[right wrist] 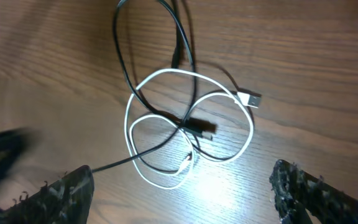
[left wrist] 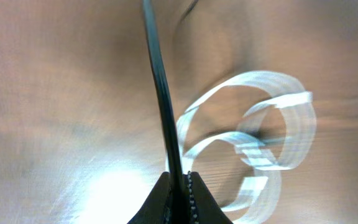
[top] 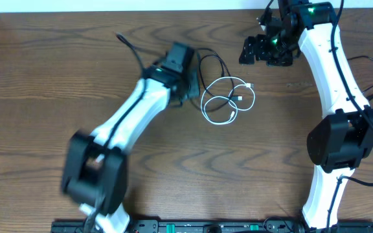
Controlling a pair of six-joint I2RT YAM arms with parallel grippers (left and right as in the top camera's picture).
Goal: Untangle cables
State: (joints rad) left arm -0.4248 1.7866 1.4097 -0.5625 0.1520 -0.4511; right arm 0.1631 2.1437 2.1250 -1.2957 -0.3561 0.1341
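The white cable's loop (top: 254, 99) (right wrist: 251, 130) is the only part my right gripper should grab next, away from my left gripper. Then my right gripper should pull the cables apart.
A white cable (top: 204, 103) lies coiled in loops at the table's middle, and a thin black cable (top: 224, 65) threads through it. In the right wrist view the black cable (right wrist: 118, 37) crosses inside the white cable (right wrist: 252, 127), with a black plug (right wrist: 197, 126) at the centre. My left gripper (top: 192, 87) sits just left of the coil and is shut on the black cable (left wrist: 160, 93), which runs straight out from my left gripper (left wrist: 182, 182). The white cable (left wrist: 291, 124) shows blurred to the right. My right gripper (top: 264, 52) hovers open to the coil's upper right, and in its own view the right gripper (right wrist: 185, 199) holds nothing.
The black cable's free ends lie by the white coil, to the right of the left arm (top: 125, 123). The white cable's USB plug (right wrist: 252, 98) points right. The right arm (top: 339, 97) stands along the right side, and the wooden table (top: 44, 97) ends at a pale wall at the top.
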